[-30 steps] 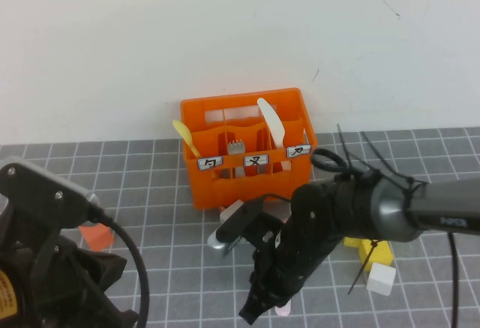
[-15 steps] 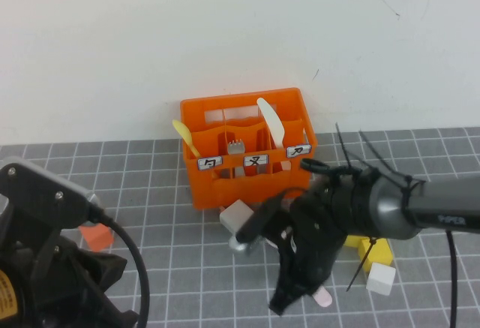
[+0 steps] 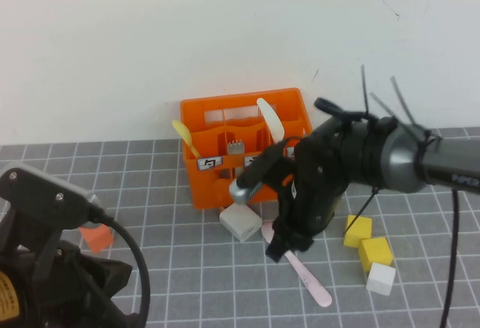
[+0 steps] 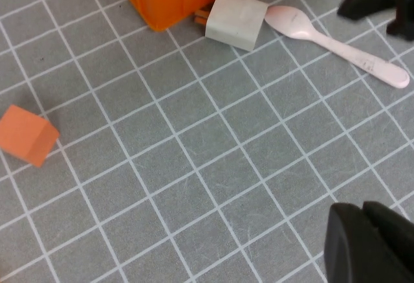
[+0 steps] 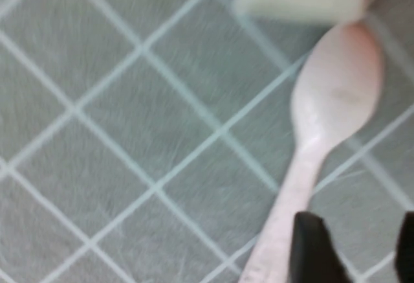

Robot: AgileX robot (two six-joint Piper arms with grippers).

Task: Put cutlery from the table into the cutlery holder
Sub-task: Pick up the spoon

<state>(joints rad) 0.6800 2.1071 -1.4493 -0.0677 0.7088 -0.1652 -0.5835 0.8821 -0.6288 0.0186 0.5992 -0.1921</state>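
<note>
The spoon's bowl [image 5: 337, 85] is broad and rounded beside the white block. My right gripper grabs the spoon by its slim, straight handle [image 5: 285, 210] next.
The orange cutlery holder [image 3: 240, 164] stands at the back of the table [image 3: 187, 268]. The white knife [image 3: 271, 120] stands upright in it. The pale pink spoon [image 3: 300, 266] lies flat on the table in front of the holder, its bowl next to a white block [image 3: 241, 221]. It also shows in the left wrist view [image 4: 336, 43] and the right wrist view [image 5: 323, 121]. My right gripper [image 3: 282, 247] [image 5: 359, 250] hovers open beside the spoon's handle, which lies just outside one finger [image 5: 310, 244]. My left gripper [image 4: 372, 237] is shut and empty at the front left.
A small yellow spoon [image 3: 185, 139] and a grey metal fork [image 3: 236, 148] stand in the holder. Two yellow blocks [image 3: 358, 230] [image 3: 375, 251] and a white block [image 3: 381, 278] lie right of the spoon. An orange block [image 3: 96, 236] [image 4: 26, 134] lies at the left.
My right gripper has moved from the table's front back toward the holder, and turned. The pink spoon, mostly hidden under the arm before, now shows at full length.
</note>
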